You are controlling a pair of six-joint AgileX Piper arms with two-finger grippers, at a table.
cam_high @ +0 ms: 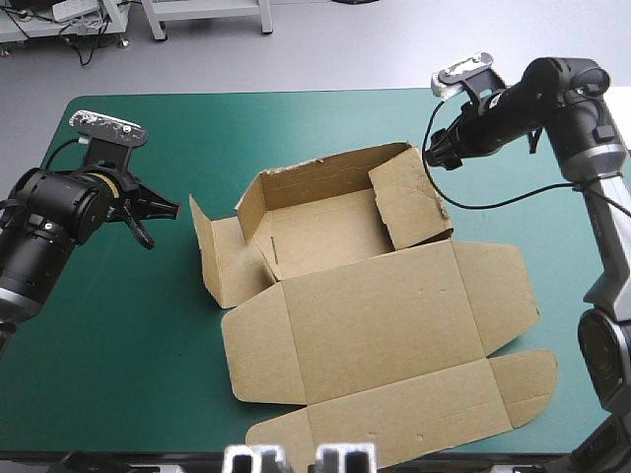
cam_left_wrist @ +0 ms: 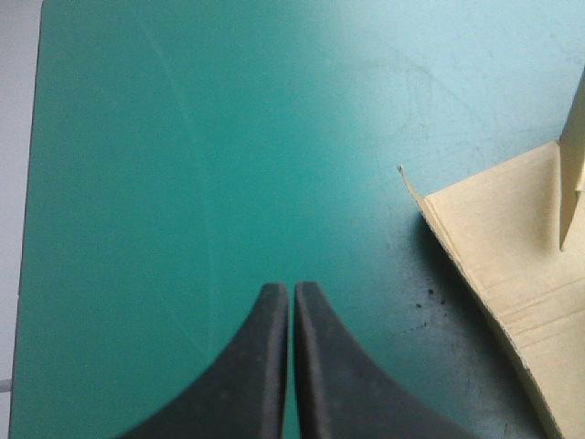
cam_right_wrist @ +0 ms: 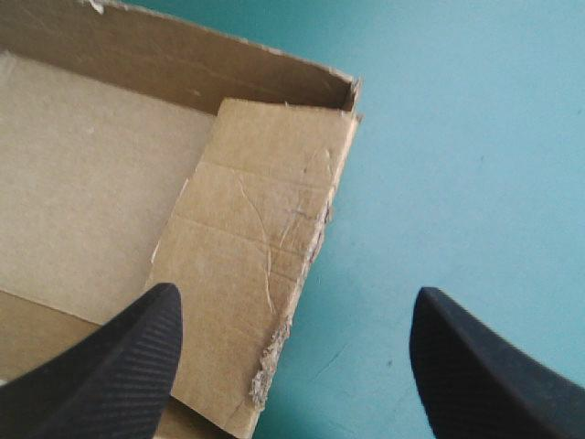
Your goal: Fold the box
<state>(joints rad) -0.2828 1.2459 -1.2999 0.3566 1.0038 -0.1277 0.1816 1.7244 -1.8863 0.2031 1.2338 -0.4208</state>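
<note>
My right gripper grabs the box's side flap by its torn edge point(cam_right_wrist: 297, 283) next, to hold the box steady for folding.
The brown box point(cam_high: 375, 315) lies mid-table with its lid flat toward the near edge and its back wall point(cam_high: 325, 172) raised. Its right side flap point(cam_high: 409, 207) leans inward over the floor, and the left side flap point(cam_high: 212, 251) stands splayed outward. My left gripper point(cam_high: 158, 215) hovers left of the box, shut on nothing. From the left wrist, this gripper point(cam_left_wrist: 292, 285) is over bare cover, a box corner point(cam_left_wrist: 512, 247) off to one side. My right gripper point(cam_high: 439, 153) is open at the back right corner. Seen from the right wrist, it point(cam_right_wrist: 297, 293) straddles the flap's torn edge point(cam_right_wrist: 247, 265).
Bare teal-green cover point(cam_high: 128, 325) stretches left of the box, and more lies to its right point(cam_high: 523, 212). The lid's front flaps point(cam_high: 394, 424) reach almost to the table's near edge. The far edge point(cam_high: 296, 94) is a little behind the box.
</note>
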